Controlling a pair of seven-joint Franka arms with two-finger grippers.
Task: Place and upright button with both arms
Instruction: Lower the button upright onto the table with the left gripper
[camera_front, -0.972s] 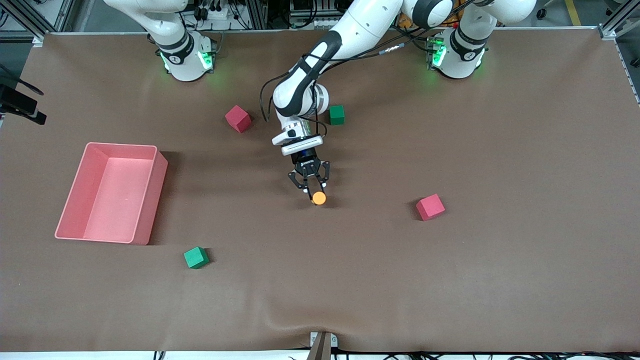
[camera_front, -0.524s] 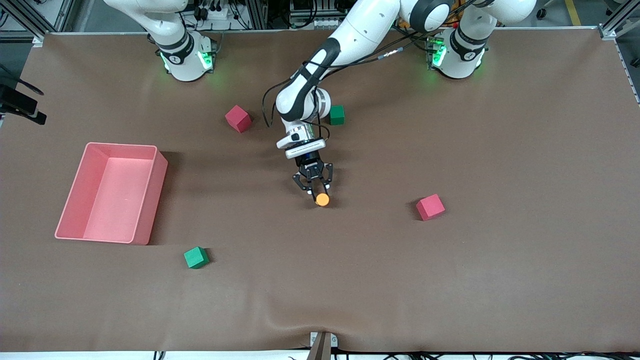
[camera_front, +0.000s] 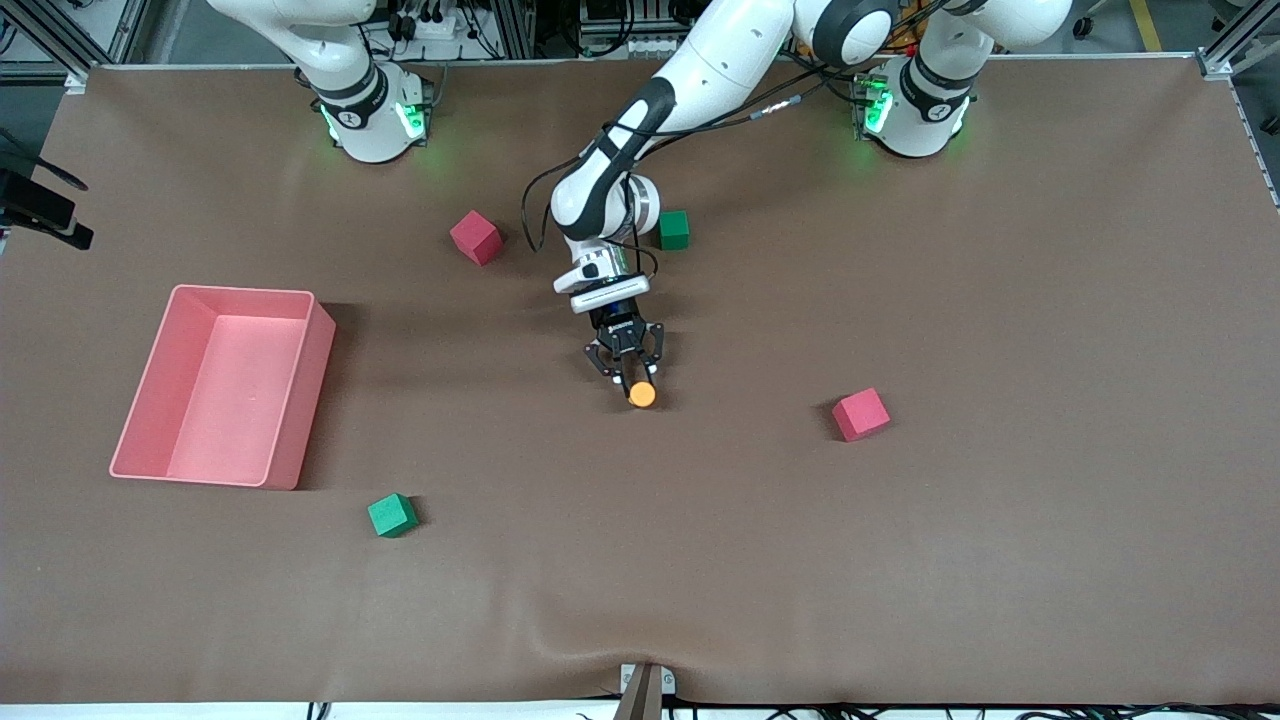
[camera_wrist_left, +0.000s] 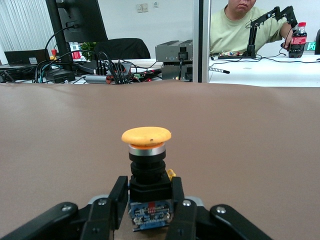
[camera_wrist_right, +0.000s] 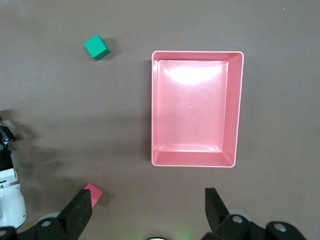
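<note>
The button (camera_front: 642, 394) (camera_wrist_left: 149, 175) sits with its cap up, low over the cloth, and it would stand upright, so my left gripper needs to let go of it.
The button (camera_front: 642, 394) has a round orange cap on a short black body. It stands cap up over the middle of the brown cloth. My left gripper (camera_front: 632, 378) reaches there from its base and is shut on the button's black body. In the left wrist view the cap (camera_wrist_left: 146, 136) rises above the gripper (camera_wrist_left: 146, 190), and its fingers (camera_wrist_left: 119, 192) press both sides of the body. I cannot tell whether the button's base touches the cloth. My right arm waits by its base. Its gripper (camera_wrist_right: 146, 207) is open and empty, high above the cloth.
A pink bin (camera_front: 240, 292) stands toward the right arm's end; it also shows in the right wrist view (camera_wrist_right: 197, 51). Red cubes (camera_front: 476, 237) (camera_front: 860, 414) and green cubes (camera_front: 674, 229) (camera_front: 392, 515) lie scattered around the button.
My left gripper, with the button in it, has shifted slightly toward the left arm's end and then a little back. The right arm has not moved.
</note>
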